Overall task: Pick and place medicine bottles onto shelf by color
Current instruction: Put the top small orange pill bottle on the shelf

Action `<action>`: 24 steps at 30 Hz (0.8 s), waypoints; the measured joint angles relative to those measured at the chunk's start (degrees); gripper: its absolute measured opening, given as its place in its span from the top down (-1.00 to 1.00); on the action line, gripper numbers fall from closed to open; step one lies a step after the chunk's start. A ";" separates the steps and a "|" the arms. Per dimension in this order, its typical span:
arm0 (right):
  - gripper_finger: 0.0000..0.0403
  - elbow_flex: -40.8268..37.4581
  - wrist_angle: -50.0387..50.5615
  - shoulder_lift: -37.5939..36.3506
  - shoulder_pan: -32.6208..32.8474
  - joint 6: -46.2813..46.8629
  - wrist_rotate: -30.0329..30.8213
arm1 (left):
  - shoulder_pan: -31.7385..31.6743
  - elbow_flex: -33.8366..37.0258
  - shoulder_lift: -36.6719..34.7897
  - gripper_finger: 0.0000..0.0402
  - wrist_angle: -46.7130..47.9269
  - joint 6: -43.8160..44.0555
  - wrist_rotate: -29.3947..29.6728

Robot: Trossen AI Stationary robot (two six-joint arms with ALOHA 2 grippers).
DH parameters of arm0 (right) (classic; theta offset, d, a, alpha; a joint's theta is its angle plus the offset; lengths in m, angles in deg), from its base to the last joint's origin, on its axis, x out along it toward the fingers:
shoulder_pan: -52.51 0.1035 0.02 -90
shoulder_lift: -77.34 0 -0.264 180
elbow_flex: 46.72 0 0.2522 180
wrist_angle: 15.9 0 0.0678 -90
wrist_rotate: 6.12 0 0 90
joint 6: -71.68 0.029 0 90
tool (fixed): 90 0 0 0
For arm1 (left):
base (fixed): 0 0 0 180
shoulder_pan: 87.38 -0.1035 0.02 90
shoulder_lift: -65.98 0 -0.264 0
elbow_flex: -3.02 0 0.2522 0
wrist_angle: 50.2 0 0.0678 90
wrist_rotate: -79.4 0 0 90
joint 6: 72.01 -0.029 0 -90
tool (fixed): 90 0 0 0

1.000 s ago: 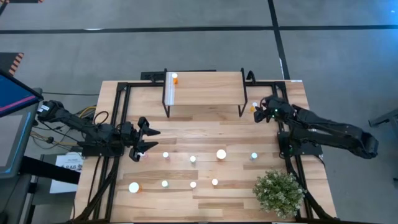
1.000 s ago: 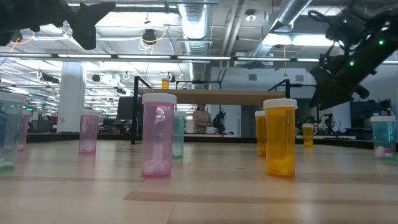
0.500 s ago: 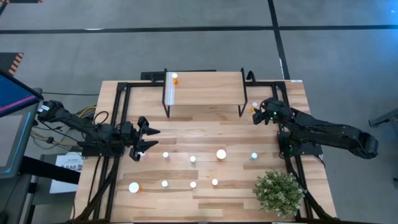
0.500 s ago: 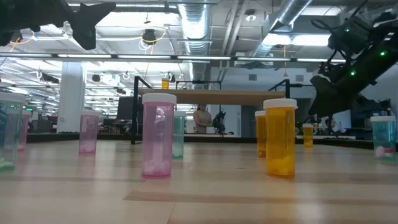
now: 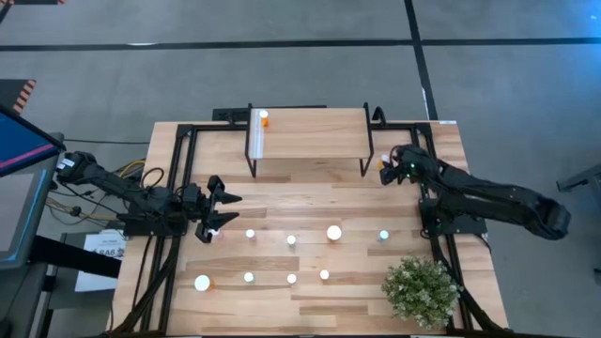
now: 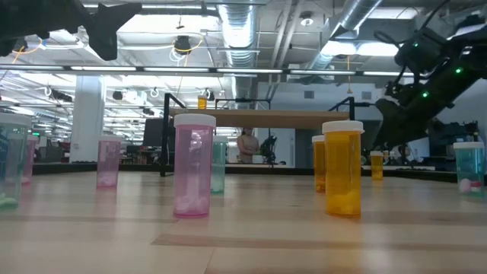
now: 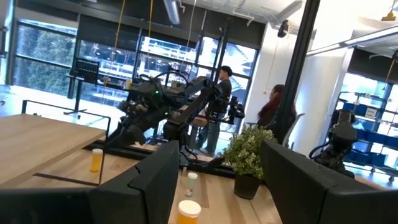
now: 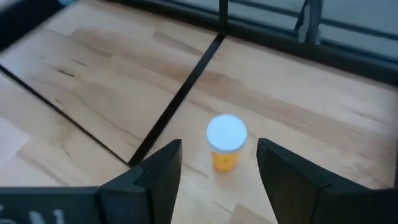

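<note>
The right gripper should lower about 3 cm and move about 3 cm across toward the white cap (image 8: 226, 149) before it closes. Its fingers stop short in the right wrist view, so they would miss the cap if they closed now.
The light-wood shelf (image 5: 310, 133) stands at the table's far middle, with one small orange bottle (image 5: 264, 118) on its left end. My right gripper (image 5: 388, 170) is open and hovers by the shelf's right legs. A small orange bottle with a white cap (image 8: 226, 149) stands on the table just ahead, in line with the gap between the fingers, untouched. My left gripper (image 5: 223, 210) is open and empty at the table's left. A small bottle (image 5: 214, 232) stands beside it. Several more bottles (image 5: 291, 240) stand upright across the table's middle.
A potted plant (image 5: 420, 289) stands at the near right corner. Black frame rails (image 5: 441, 235) run along both sides of the table. In the low view a pink bottle (image 6: 193, 164) and an orange bottle (image 6: 342, 167) stand close to the camera. People show in the room beyond.
My right gripper has shifted a little toward the table's left edge, closer to the small orange bottle beside the shelf's right legs. Its fingers stay open. No bottle has moved.
</note>
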 joint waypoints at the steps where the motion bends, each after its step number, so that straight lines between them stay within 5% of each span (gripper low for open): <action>1: -0.15 0.00 -0.70 0.91 -0.39 0.23 -0.47 | 0.00 0.00 0.00 -0.06 -0.01 0.01 -0.02; 24: -0.11 0.02 -12.93 16.27 -5.24 -4.07 -3.09 | 0.00 0.00 0.00 -0.06 0.17 0.00 -0.07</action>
